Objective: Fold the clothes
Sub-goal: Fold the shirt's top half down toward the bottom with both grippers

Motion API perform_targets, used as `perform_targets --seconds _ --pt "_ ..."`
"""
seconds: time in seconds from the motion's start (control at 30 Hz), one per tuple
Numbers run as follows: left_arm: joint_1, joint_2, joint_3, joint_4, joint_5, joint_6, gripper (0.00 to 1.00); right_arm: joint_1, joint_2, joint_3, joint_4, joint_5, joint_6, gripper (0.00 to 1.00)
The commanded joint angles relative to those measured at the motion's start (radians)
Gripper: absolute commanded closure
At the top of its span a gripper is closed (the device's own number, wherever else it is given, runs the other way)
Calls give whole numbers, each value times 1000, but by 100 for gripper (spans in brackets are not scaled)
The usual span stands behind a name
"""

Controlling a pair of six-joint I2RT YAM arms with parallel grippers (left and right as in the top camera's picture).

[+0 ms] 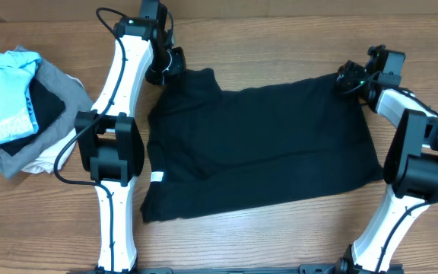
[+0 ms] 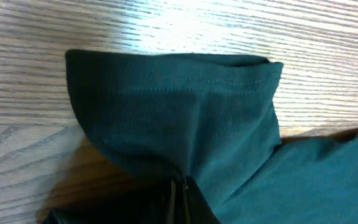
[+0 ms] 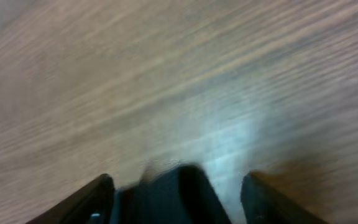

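Note:
My right gripper needs to close on the black T-shirt [image 1: 265, 144] now: its folded corner [image 1: 331, 80] reaches between my fingers and past them over the wood.
A black T-shirt [image 1: 265, 144] lies spread flat across the middle of the wooden table. My left gripper [image 1: 167, 67] is at the shirt's far left corner, shut on a sleeve [image 2: 173, 106]. In the left wrist view the jaws [image 2: 180, 190] pinch the cloth, and the hemmed sleeve end fans out ahead of them. My right gripper [image 1: 347, 78] is at the shirt's far right corner. In the blurred right wrist view its fingers [image 3: 179, 179] stand wide apart with a dark bit of the shirt [image 3: 166, 202] between them.
A pile of clothes [image 1: 14, 106] in light blue, grey, black and white sits at the table's left edge. A white label [image 1: 157, 177] shows on the shirt's left side. Both arm bases stand at the near edge.

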Motion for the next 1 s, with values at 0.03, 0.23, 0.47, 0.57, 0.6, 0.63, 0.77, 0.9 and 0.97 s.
perform_targets --seconds 0.03,0.23,0.47,0.57,0.6,0.63,0.77,0.9,0.97 --pt "-8 -4 19 -3 1 -15 96 0 36 15 22 -3 8 47" --pt "-8 -4 19 -8 2 -15 96 0 39 15 10 -2 12 89" --pt "-8 -5 19 -29 18 -14 96 -9 32 15 3 1 88 96" --pt "-2 -7 25 -30 88 -14 96 -14 -5 15 -30 3 87 96" --pt "3 -10 27 -32 114 -14 96 -17 -29 15 -49 14 87 96" --pt "11 -16 27 -37 134 -14 96 -21 -58 15 -70 27 87 96" --pt "44 -39 27 -85 187 -8 96 -40 -161 15 -164 32 87 96" --pt "74 -71 27 -196 298 34 96 -55 -278 15 -350 41 87 96" --pt "79 -86 27 -242 344 71 96 -58 -330 15 -450 73 87 96"
